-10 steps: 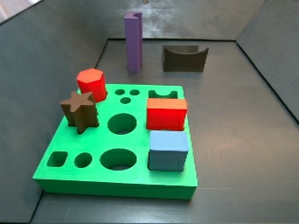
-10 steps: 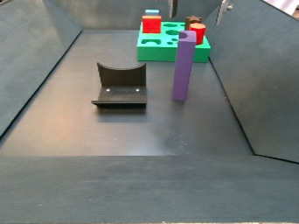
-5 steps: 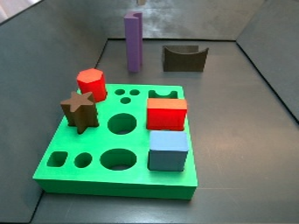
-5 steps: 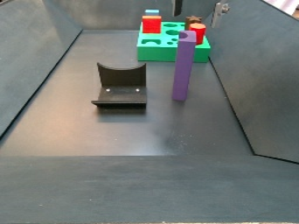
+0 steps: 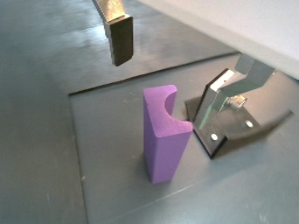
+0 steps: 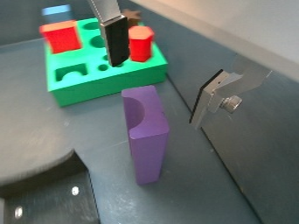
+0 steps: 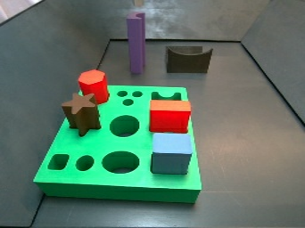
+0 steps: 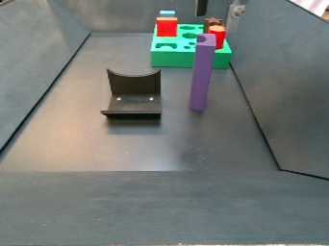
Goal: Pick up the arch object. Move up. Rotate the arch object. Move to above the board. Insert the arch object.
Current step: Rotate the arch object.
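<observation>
My gripper grabs the arch object by its notched top end next, to lift and turn it for the board (image 7: 71, 142).
The arch object (image 7: 137, 44), a tall slim purple block with a notch at its top, stands upright on the dark floor behind the board (image 7: 71, 142); both also appear in a side view, arch object (image 8: 202, 77) and board (image 8: 174, 55). In both wrist views my gripper (image 5: 162, 92) (image 6: 159, 90) hangs open above the arch object (image 5: 163, 144) (image 6: 146, 144), touching nothing. One dark-padded finger (image 5: 118, 39) (image 6: 114, 39) shows on one side, a silver finger plate (image 5: 225, 96) (image 6: 218, 92) on the other. A dark bit of the gripper (image 8: 237, 12) peeks in at the frame edge.
The fixture (image 7: 188, 60) (image 8: 131, 94) stands on the floor beside the arch object. On the board (image 6: 82, 85) sit a red prism (image 7: 93, 85), a brown star (image 7: 80, 111), a red cube (image 7: 170, 115) and a blue cube (image 7: 172, 152). Grey walls enclose the floor.
The dark bit of the gripper at the edge of a side view has shifted slightly as the gripper turned in place. The blocks and the board have not moved.
</observation>
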{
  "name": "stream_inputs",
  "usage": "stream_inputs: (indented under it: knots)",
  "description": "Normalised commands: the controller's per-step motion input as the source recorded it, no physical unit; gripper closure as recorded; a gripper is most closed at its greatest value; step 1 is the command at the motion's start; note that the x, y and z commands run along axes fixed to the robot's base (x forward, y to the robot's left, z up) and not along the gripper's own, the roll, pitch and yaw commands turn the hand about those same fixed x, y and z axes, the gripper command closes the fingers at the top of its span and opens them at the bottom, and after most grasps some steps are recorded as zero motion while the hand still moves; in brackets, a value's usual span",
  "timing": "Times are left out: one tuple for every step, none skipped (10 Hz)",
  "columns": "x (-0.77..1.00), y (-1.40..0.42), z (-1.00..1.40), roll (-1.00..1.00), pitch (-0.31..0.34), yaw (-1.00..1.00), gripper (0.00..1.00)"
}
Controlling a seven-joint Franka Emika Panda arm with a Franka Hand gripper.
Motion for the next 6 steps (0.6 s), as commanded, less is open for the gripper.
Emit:
stream_inputs:
  knots:
    - [0.01,0.02,0.00,0.01,0.044,-1.00,0.00]
    - [0.01,0.02,0.00,0.01,0.052,-1.00,0.00]
    - [0.01,0.02,0.00,0.01,0.064,-1.00,0.00]
    - [0.01,0.02,0.00,0.00,0.066,-0.67,0.00]
    - [0.01,0.02,0.00,0.00,0.066,-0.44,0.00]
    - [0.01,0.02,0.00,0.00,0.065,-0.28,0.00]
